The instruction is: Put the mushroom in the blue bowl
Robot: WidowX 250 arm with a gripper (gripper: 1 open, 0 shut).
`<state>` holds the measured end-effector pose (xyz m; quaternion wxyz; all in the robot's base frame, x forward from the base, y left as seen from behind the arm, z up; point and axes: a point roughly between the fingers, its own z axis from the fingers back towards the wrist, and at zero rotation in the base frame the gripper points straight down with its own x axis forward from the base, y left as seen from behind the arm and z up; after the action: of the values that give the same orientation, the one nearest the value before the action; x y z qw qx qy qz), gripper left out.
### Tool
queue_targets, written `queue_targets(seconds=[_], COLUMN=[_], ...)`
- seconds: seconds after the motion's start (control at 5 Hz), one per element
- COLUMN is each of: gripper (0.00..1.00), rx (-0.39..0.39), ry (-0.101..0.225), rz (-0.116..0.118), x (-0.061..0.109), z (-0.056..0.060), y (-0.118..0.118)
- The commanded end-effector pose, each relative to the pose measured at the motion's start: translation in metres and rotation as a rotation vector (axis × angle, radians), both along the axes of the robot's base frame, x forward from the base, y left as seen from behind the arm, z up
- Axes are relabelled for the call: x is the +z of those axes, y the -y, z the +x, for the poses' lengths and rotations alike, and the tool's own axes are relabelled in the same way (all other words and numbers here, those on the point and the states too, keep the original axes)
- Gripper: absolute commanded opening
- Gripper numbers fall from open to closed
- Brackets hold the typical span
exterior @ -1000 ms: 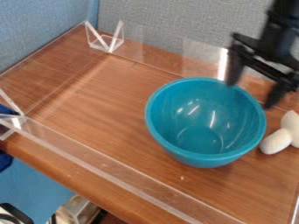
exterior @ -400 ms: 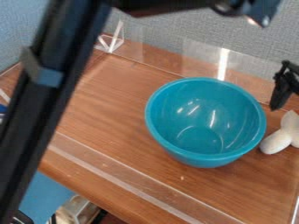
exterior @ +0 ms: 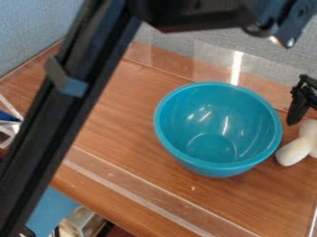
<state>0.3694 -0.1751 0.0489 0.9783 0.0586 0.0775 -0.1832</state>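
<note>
My gripper takes hold of the mushroom by its cap (exterior: pixel 310 137) next, to put it in the blue bowl (exterior: pixel 220 128).
The blue bowl (exterior: pixel 220 128) stands upright on the wooden table (exterior: pixel 118 111), right of centre, with nothing in it. The cream-white mushroom (exterior: pixel 299 146) lies on the table just right of the bowl, touching or nearly touching its rim. My gripper (exterior: pixel 307 109) is at the right edge of the view, just above and behind the mushroom. Only one dark finger (exterior: pixel 297 100) shows clearly, and it points down. Nothing is held, and the gripper stands open. A dark arm link (exterior: pixel 87 102) crosses the view from top right to bottom left and hides the table's left part.
Low clear acrylic walls fence the table, one along the front edge (exterior: pixel 136 190) and one at the back (exterior: pixel 235 63). A blue-grey wall (exterior: pixel 37 28) rises behind the table on the left. The table's front edge drops off at the bottom left.
The gripper has moved right, from behind the bowl to the frame's edge over the mushroom. The dark arm link has swung across the view. Bowl and mushroom have not moved.
</note>
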Motion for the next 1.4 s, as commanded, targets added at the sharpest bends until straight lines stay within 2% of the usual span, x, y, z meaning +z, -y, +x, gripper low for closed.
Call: queue_targets(seconds=[0.0, 0.6, 1.2], gripper=[1.0, 1.0, 1.0], rx=[-0.006, -0.001, 0.001], ry=[0.056, 0.045, 0.056], rz=[-0.016, 0.014, 0.056], x=[0.016, -0.003, -0.022], z=[0.006, 0.007, 0.008], y=[0.006, 0.007, 0.01])
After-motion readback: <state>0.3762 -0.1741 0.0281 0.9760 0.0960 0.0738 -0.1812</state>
